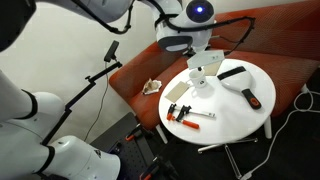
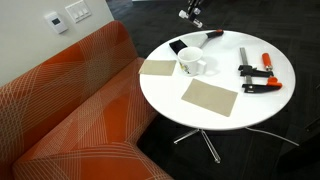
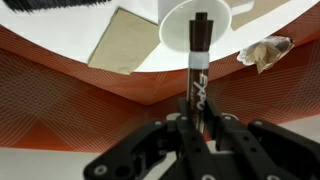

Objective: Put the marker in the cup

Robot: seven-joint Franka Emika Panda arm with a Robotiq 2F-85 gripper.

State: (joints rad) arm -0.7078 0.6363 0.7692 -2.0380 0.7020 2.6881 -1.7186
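My gripper should keep hold of the marker and first go about 7 cm down and about 4 cm to the left, until the marker's tip is in the cup. The marker's tip is still above the cup's opening, so a release now risks a fall against the cup's rim.
My gripper (image 3: 196,128) is shut on the marker (image 3: 197,75), a thin dark-barrelled pen with white lettering. It hangs in the air above the round white table (image 2: 225,120). In the wrist view the marker's tip lines up with the mouth of the white cup (image 3: 195,25) below it. The cup (image 2: 190,65) stands on the table's far side, and it also shows in an exterior view (image 1: 201,83). In both exterior views the gripper (image 2: 191,14) (image 1: 197,68) is above the cup and not touching it.
A red-and-black clamp (image 2: 258,80) and a black-and-white tool (image 2: 188,44) lie on the table with two tan mats (image 2: 210,98) (image 2: 158,68). An orange couch (image 2: 70,110) runs beside the table, with a crumpled paper (image 1: 152,87) on its seat.
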